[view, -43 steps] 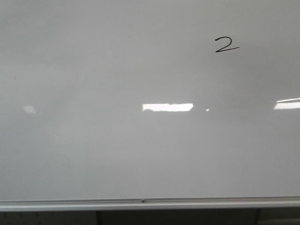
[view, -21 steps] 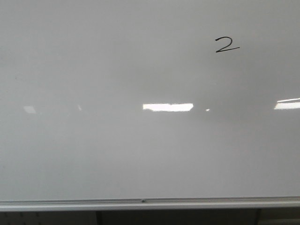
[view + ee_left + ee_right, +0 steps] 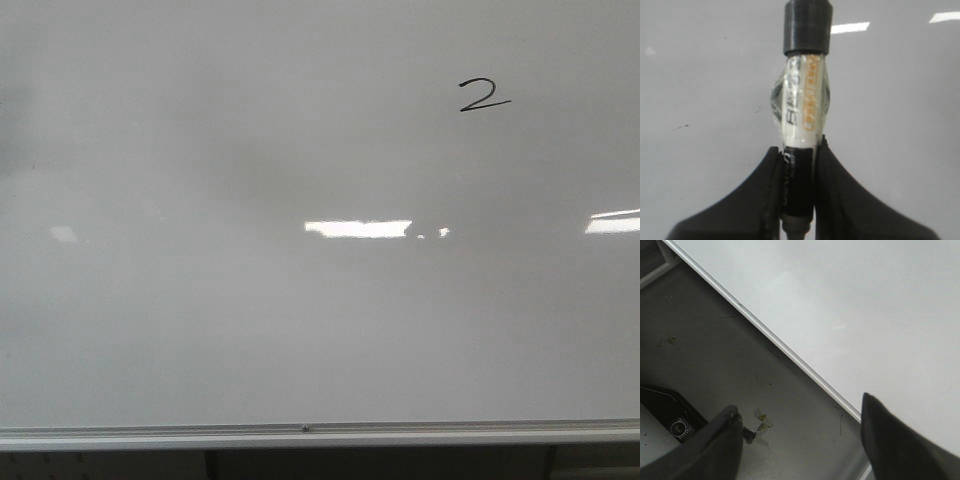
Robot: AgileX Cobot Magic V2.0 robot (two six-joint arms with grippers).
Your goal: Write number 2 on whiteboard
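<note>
The marker (image 3: 801,115) hangs in front of the whiteboard in the left wrist view, so it's too early for my left gripper to let go of it. I should lower the marker about 5 cm first, then release it on the whiteboard.
The whiteboard (image 3: 250,330) fills the front view, glossy white-grey, with a silver rail along its lower edge. A small black hand-drawn number 2 (image 3: 483,95) sits at its upper right. Neither gripper shows in the front view. In the left wrist view my left gripper (image 3: 797,150) is shut on a marker (image 3: 801,115) with a black cap and a white labelled barrel, held upright along the board (image 3: 900,125), tip down. In the right wrist view my right gripper (image 3: 800,415) is open and empty, over a grey surface beside the board's edge (image 3: 880,315).
Bright rectangular light reflections (image 3: 358,229) lie across the board's middle and right. A silver rail (image 3: 765,332) runs along the board in the right wrist view. A dark grey surface (image 3: 715,355) with bits of torn tape (image 3: 760,425) lies below it.
The board and the number 2 are unchanged. Only faint shadows and a small glint near the middle reflection have shifted.
</note>
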